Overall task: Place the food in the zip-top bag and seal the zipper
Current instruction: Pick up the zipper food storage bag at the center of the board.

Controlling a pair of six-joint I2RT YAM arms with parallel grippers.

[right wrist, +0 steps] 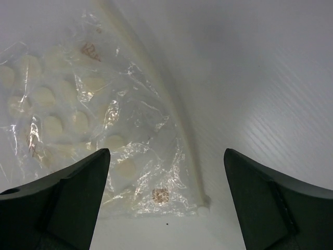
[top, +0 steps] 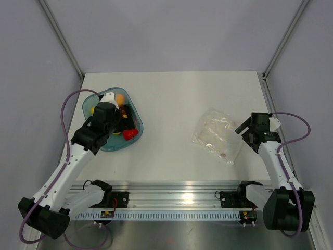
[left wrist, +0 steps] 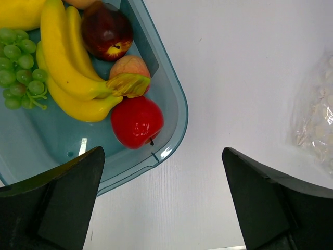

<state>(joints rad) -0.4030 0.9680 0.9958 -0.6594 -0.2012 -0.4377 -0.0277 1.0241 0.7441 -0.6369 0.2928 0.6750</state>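
The bag's opening needs to be opened for the food, so my right gripper will next grab the zip-top bag by its zipper edge [top: 239, 148] [right wrist: 178, 119].
The toy fruits lie in a teal tray [left wrist: 174, 112]: a yellow banana bunch [left wrist: 67, 62], green grapes [left wrist: 21, 67], a red apple [left wrist: 137, 121], a peach [left wrist: 130, 67], a dark red plum [left wrist: 106, 31] and a yellow lemon-like piece [left wrist: 18, 13]. My left gripper [left wrist: 162, 198] is open and empty, hovering over the tray's right edge [top: 139, 127]. The clear crinkly zip-top bag [top: 216, 135] lies flat on the table at the right and holds no fruit. Its zipper strip [right wrist: 179, 130] runs along the bag's edge. My right gripper [right wrist: 166, 203] is open and empty, just above the bag's [right wrist: 93, 120] right edge.
The white table [top: 171, 104] has grey walls at the back and sides. A metal rail [top: 177, 200] with the arm bases runs along the near edge. The bag also shows at the right edge of the left wrist view [left wrist: 317, 120].
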